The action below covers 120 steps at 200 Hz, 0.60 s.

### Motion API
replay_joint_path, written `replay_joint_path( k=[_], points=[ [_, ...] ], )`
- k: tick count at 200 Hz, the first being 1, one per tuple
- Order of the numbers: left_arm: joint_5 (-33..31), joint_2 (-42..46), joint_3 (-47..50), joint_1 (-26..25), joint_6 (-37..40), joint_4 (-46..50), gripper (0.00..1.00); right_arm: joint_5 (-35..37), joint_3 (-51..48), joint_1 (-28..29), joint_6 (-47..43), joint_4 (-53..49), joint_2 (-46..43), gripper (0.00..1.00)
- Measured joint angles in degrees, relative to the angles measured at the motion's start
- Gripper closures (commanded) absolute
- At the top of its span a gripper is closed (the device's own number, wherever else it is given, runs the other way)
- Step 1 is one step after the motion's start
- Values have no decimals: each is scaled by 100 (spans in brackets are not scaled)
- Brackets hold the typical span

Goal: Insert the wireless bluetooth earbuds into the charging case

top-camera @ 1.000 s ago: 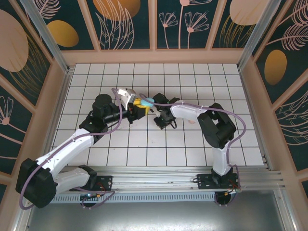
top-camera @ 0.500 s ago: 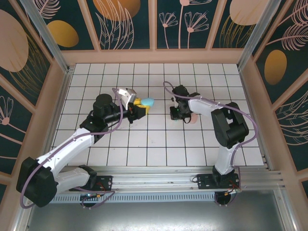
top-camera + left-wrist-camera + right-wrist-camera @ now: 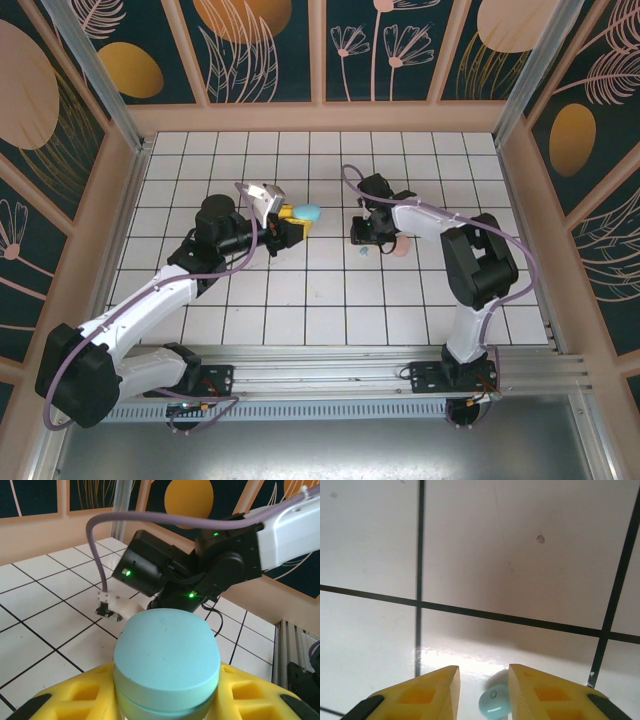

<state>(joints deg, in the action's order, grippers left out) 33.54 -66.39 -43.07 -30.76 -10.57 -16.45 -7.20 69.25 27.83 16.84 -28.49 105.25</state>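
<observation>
The teal earbud has to go into the charging case with its bottom free, so the robot's right gripper should next grab the earbud across its sides, with the marked side outward.
My left gripper (image 3: 296,218) is shut on the closed teal charging case (image 3: 307,211) and holds it above the tiles. In the left wrist view the case (image 3: 166,655) sits between the yellow fingers (image 3: 75,697). My right gripper (image 3: 364,240) hangs low over the floor at centre right, its jaws parted. A tiny teal earbud (image 3: 365,252) lies on the tile just below it. In the right wrist view this earbud (image 3: 494,703) rests on the tile between the fingers, close to the right finger (image 3: 540,690); my right gripper (image 3: 484,675) is open around it.
A pale pink oval case (image 3: 401,246) lies on the tiles just right of the right gripper, partly under the right arm (image 3: 210,575). Wooden walls (image 3: 520,200) ring the white tiled floor (image 3: 300,290).
The right gripper swung away from the teal case to the right and lowered to the tile. Its jaws have parted, and the teal earbud now shows on the floor.
</observation>
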Motion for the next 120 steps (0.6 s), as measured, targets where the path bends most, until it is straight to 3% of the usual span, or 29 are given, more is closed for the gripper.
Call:
replay_joint_path(
  k=[45,120],
  points=[
    [-2,0,0,0,0,2,100,98,-262,0,155,2,-542,68],
    [4,-37,0,0,0,0,100,343,-511,216,1115,-11,-538,67]
  ],
)
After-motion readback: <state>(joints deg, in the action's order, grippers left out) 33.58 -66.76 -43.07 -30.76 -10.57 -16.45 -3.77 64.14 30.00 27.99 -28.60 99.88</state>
